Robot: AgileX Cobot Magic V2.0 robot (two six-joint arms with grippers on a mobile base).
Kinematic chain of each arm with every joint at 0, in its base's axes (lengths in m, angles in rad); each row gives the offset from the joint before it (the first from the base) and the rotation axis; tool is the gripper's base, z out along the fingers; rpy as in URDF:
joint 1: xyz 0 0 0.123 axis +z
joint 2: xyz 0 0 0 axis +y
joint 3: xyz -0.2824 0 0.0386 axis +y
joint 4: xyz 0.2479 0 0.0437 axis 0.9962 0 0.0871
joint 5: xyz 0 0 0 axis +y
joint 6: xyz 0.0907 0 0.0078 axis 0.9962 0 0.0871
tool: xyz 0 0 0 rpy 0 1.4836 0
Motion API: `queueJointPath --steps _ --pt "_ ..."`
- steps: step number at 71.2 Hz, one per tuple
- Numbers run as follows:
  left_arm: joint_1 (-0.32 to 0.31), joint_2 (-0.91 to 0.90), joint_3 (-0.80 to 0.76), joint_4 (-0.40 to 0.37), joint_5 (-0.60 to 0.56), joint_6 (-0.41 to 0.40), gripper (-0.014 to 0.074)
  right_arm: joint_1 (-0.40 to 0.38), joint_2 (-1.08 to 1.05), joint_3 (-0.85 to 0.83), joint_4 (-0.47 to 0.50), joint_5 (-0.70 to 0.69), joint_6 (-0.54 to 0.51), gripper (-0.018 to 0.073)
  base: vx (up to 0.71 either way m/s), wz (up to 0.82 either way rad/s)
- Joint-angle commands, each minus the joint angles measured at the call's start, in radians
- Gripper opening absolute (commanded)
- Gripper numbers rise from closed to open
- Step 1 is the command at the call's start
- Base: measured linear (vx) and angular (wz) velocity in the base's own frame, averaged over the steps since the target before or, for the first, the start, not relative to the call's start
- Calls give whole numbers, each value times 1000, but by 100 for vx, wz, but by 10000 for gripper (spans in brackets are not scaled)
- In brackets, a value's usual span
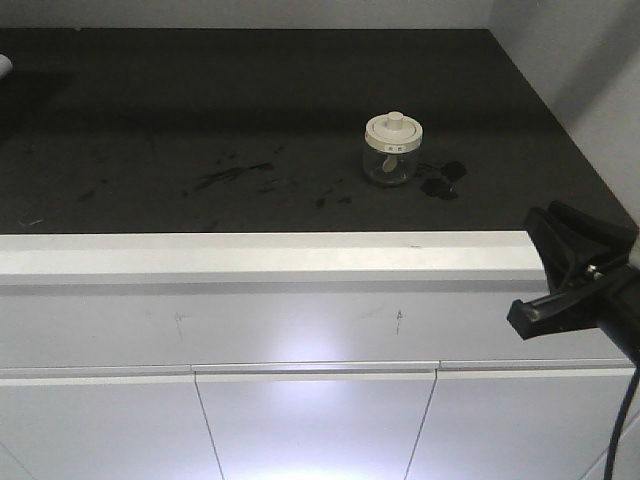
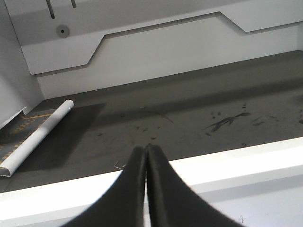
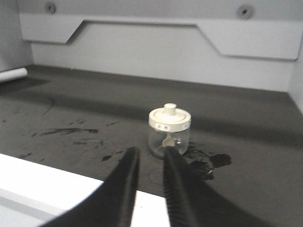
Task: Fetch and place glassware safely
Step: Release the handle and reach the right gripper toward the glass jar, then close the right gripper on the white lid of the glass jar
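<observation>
I will next fetch the glassware safely, so my right gripper will grab the clear jar (image 1: 393, 150) by its lid's central knob (image 1: 395, 122).
The glassware, a small clear glass jar (image 1: 393, 150) with a cream-white knobbed lid, stands upright on the dark countertop (image 1: 250, 100), right of centre. In the right wrist view the jar (image 3: 169, 130) is just beyond my right gripper (image 3: 150, 151), which is open with a narrow gap and empty, its tips over the counter's front edge. In the front view the right gripper (image 1: 565, 235) hangs at the counter's right front corner. My left gripper (image 2: 145, 147) is shut and empty, above the white front edge at the left. It does not show in the front view.
A dark stain (image 1: 443, 180) lies right beside the jar, and smears (image 1: 230, 177) mark the middle of the counter. A white rolled sheet (image 2: 38, 137) lies at the far left. White walls close the back (image 3: 156, 52) and right side. White cabinet fronts (image 1: 310, 420) hang below the edge.
</observation>
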Motion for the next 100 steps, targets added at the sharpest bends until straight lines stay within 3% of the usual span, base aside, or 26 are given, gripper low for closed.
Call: queueJointPath --steps 1,8,16,35,61,77,100 --pt "-7 8 -27 -3 -67 -10 -7 7 57 -86 -12 -70 -4 260 0 0" --pt "-7 8 -27 -3 -67 -10 -7 7 155 -178 -19 -70 -4 393 0 0" --pt "-7 8 -27 -3 -67 -10 -7 7 280 -290 -19 -70 -4 461 0 0" --pt "-7 8 -27 -3 -67 -10 -7 6 634 -612 -19 -126 -9 447 0 0" --pt "-7 8 -27 -3 -67 -10 -7 -1 1024 -1042 4 -104 -60 440 0 0" --pt "-7 8 -27 -3 -67 -10 -7 -23 1118 -1166 35 -47 -60 439 0 0" --pt "-7 8 -27 -3 -67 -10 -7 -24 1173 -1179 35 -53 -60 428 0 0"
